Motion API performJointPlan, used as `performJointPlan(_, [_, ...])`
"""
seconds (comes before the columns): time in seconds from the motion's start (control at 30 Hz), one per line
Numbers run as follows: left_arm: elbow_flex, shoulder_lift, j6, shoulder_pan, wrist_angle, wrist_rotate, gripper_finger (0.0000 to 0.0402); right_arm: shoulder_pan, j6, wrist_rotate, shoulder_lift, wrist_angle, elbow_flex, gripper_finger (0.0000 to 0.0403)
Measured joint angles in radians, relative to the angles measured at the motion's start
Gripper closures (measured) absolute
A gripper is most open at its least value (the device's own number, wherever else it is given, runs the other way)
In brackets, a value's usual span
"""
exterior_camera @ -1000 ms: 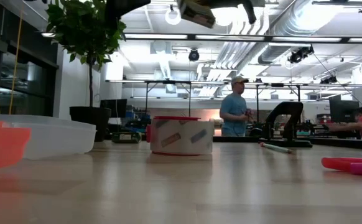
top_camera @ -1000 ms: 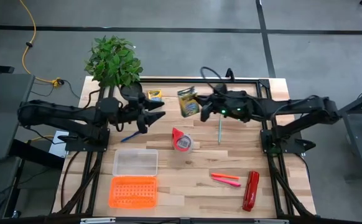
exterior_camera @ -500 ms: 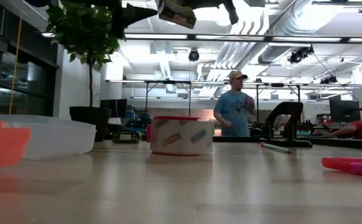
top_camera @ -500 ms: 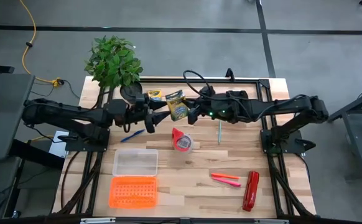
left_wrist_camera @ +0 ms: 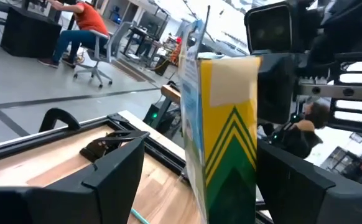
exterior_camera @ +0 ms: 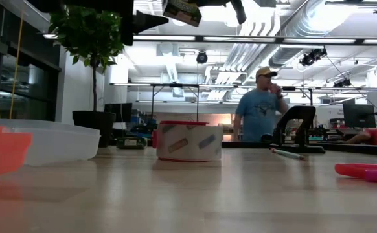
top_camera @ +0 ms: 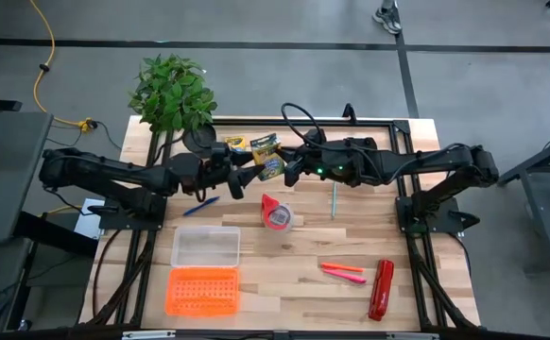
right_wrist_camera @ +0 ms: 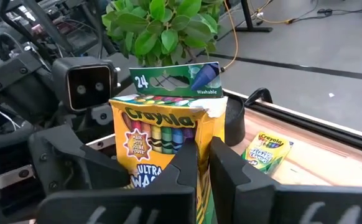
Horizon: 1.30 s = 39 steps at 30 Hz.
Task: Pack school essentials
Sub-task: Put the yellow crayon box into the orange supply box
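The left gripper needs to pack the crayon box into the clear case, so it should next grab the crayon box's green end [left_wrist_camera: 232, 194].
My right gripper [top_camera: 285, 166] is shut on a yellow-green crayon box [top_camera: 268, 156], held high above the table's far middle; the box also shows in the low view [exterior_camera: 181, 10]. My left gripper [top_camera: 249, 170] is open, and its two fingers stand on either side of that box [left_wrist_camera: 224, 124]; I cannot tell whether they touch it. A second crayon box [top_camera: 234, 144] lies flat at the far edge. A blue pen [top_camera: 201, 205], a teal pencil [top_camera: 333, 199] and pink-red markers [top_camera: 343, 272] lie on the table. My right gripper pinches the crayon box between its two fingers [right_wrist_camera: 184, 171], by the lower part of one long edge [right_wrist_camera: 203, 158]. The fingers come level from the table's right side. The box stands upright with its green flap open at the top, lifted clear of the table.
A red tape roll [top_camera: 277, 213] stands mid-table below the grippers. A clear case [top_camera: 205, 246] and an orange tray [top_camera: 202, 290] lie at the near left. A red stapler [top_camera: 381, 289] lies at the near right. A potted plant [top_camera: 173, 93] stands at the far left corner.
My right gripper has carried the crayon box toward the table's left, keeping it lifted. My left gripper has gone toward the table's right, up to the box, and its open fingers now stand on either side of it.
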<state>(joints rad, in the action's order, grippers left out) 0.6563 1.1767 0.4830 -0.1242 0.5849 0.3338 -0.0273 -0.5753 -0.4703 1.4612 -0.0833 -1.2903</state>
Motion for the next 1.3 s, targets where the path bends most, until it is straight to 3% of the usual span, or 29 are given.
performJointPlan(0.27, [0.0,0.049,0.063,0.0,0.02,0.023,0.0154,0.0,0.001,-0.019,0.0,0.004,0.001,0.0403])
performJointPlan(0.8, [0.0,0.071,0.04,0.0,0.099,0.028,0.0277,0.001,-0.001,-0.033,0.0,0.014,0.001,0.04])
performJointPlan(1.07, [0.0,0.07,0.038,0.0,0.098,0.028,0.0338,0.0,-0.011,-0.032,-0.001,0.02,0.001,0.0365])
performJointPlan(1.3, [0.0,0.068,-0.014,0.0,0.094,0.026,0.0362,0.0,-0.011,-0.013,-0.021,0.004,0.001,0.0323])
